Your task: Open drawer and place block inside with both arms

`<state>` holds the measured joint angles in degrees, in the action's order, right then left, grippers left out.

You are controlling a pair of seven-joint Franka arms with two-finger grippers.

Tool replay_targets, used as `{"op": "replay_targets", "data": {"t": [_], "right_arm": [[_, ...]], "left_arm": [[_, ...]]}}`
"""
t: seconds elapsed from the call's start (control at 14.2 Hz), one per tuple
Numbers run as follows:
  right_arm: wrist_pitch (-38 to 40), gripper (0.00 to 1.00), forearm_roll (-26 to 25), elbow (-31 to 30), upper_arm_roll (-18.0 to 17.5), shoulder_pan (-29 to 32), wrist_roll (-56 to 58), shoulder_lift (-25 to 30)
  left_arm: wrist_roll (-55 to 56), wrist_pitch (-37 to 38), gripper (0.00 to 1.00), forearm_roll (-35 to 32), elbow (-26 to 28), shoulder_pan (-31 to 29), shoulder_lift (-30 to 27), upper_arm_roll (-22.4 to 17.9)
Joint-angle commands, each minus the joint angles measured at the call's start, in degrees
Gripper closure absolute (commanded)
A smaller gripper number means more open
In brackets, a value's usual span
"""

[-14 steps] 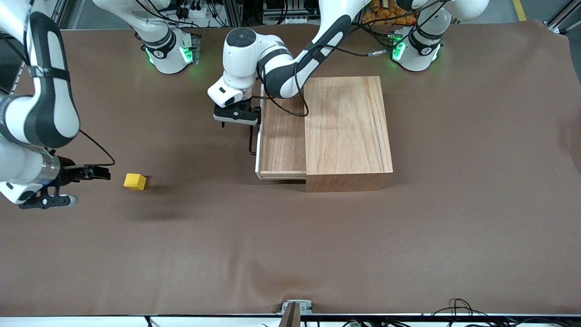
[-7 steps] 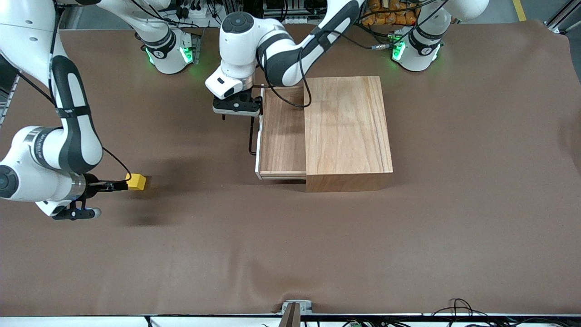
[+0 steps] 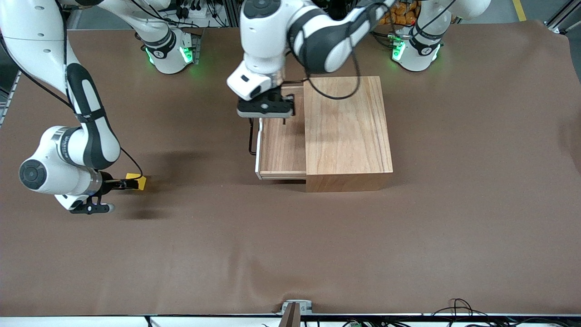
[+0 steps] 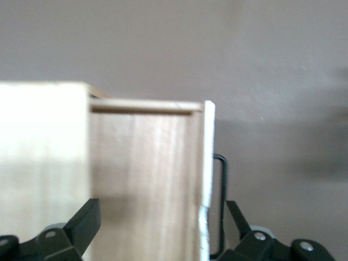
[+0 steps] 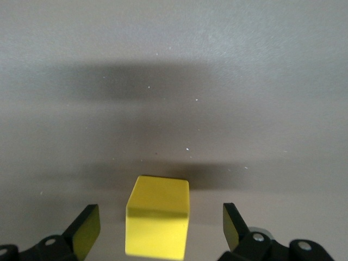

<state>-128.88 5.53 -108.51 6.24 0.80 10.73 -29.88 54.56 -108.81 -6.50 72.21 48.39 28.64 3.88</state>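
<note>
My right gripper takes hold of the yellow block by its opposite flat sides next, to place it inside the open drawer [image 3: 281,150].
The drawer [image 3: 281,150] stands partly pulled out of the light-wood box [image 3: 347,131], its white front panel and black wire handle [image 3: 251,144] toward the right arm's end. It also shows in the left wrist view [image 4: 144,179]. My left gripper [image 3: 265,108] is open and empty above the drawer's end nearest the bases. The yellow block [image 3: 137,181] lies on the brown table toward the right arm's end. My right gripper [image 3: 122,184] is open and still above the block, which lies on the table below the fingers.
The brown cloth-covered table [image 3: 290,245] spreads wide around the box. The arms' green-lit bases [image 3: 170,52] stand along the table's edge farthest from the camera. Cables and a bracket [image 3: 294,311] sit at the edge nearest the camera.
My right gripper has come down toward the block, its fingers now above it. My left gripper has risen and moved from the handle to over the drawer.
</note>
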Motion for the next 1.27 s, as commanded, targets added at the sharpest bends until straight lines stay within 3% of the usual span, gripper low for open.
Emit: {"op": "replay_targets", "data": {"t": [0.0, 0.28, 0.49, 0.56, 0.63, 0.92, 1.2], "right_arm": [[-3.9, 0.0, 1.2, -4.2, -0.5, 0.3, 0.9, 1.3], [-7.6, 0.0, 1.2, -7.1, -0.5, 0.0, 1.0, 1.2], [-8.7, 0.75, 1.2, -7.9, -0.6, -0.4, 1.0, 1.2], [-8.7, 0.92, 1.2, -7.9, -0.6, -0.3, 0.9, 1.2], [-8.5, 0.99, 1.2, -7.9, -0.6, -0.4, 1.0, 1.2], [-7.7, 1.0, 1.2, -7.7, -0.5, -1.0, 2.1, 2.0], [-0.5, 1.0, 2.4, -5.0, -0.7, -0.5, 7.0, 4.5]], "left_arm": [[-1.6, 3.0, 0.0, 1.1, 2.0, -4.6, -4.1, 0.3], [-7.3, 6.1, 0.0, 1.2, 2.0, -11.4, -7.3, 0.6], [-16.7, 10.4, 0.0, 2.2, 1.9, -16.6, -9.9, 0.6], [-19.7, 12.0, 0.0, 3.5, 1.9, -19.3, -10.9, 0.7], [-23.0, 13.3, 0.0, 4.7, 1.9, -21.7, -11.7, 0.7], [-34.4, 18.7, 0.0, 5.4, 1.8, -28.5, -14.6, 0.6], [-45.1, 23.4, 0.0, 5.8, 1.8, -35.3, -17.6, 0.4]]}}
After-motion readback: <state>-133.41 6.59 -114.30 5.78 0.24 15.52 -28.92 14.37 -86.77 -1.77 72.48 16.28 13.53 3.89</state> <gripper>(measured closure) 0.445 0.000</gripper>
